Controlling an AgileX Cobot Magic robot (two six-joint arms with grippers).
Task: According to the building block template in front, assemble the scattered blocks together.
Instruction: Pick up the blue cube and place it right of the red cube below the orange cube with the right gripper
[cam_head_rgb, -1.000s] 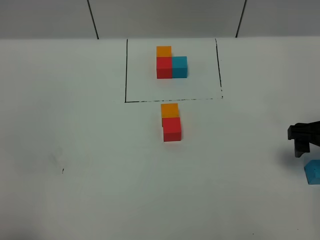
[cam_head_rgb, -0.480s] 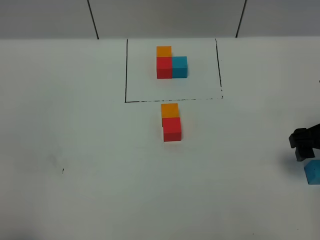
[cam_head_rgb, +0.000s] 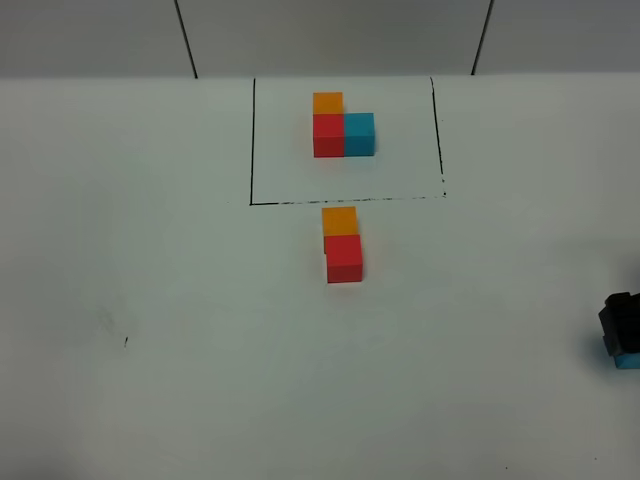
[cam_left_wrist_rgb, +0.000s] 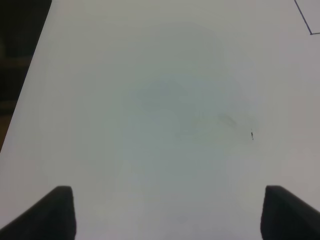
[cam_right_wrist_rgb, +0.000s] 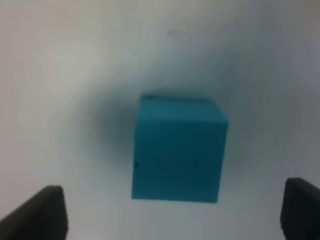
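My right gripper's fingers are above the blue cube's top side (cam_right_wrist_rgb: 179, 160) and would miss now; it needs to lower first, then close on the blue cube.
The building block template (cam_head_rgb: 343, 130) stands at the back inside a black drawn outline: orange behind red, blue to the right of red. In front of the outline, a loose orange cube (cam_head_rgb: 339, 220) touches a loose red cube (cam_head_rgb: 344, 258). The loose blue cube (cam_head_rgb: 628, 359) lies at the far right edge, mostly covered by my right gripper (cam_head_rgb: 621, 323). In the right wrist view the blue cube (cam_right_wrist_rgb: 177, 150) fills the middle, just ahead of the right gripper (cam_right_wrist_rgb: 175, 215), which is open with a fingertip (cam_right_wrist_rgb: 47, 210) on either side. My left gripper (cam_left_wrist_rgb: 172, 212) is open over bare table.
The white table (cam_head_rgb: 180, 330) carries a small dark speck (cam_head_rgb: 126, 342) at the left, and the same speck (cam_left_wrist_rgb: 252, 135) shows in the left wrist view. A dark drop past the table edge (cam_left_wrist_rgb: 20, 75) lies beside the left gripper.
My right gripper has moved toward the near edge and down over the blue cube, now hiding most of it. The other cubes have not moved.
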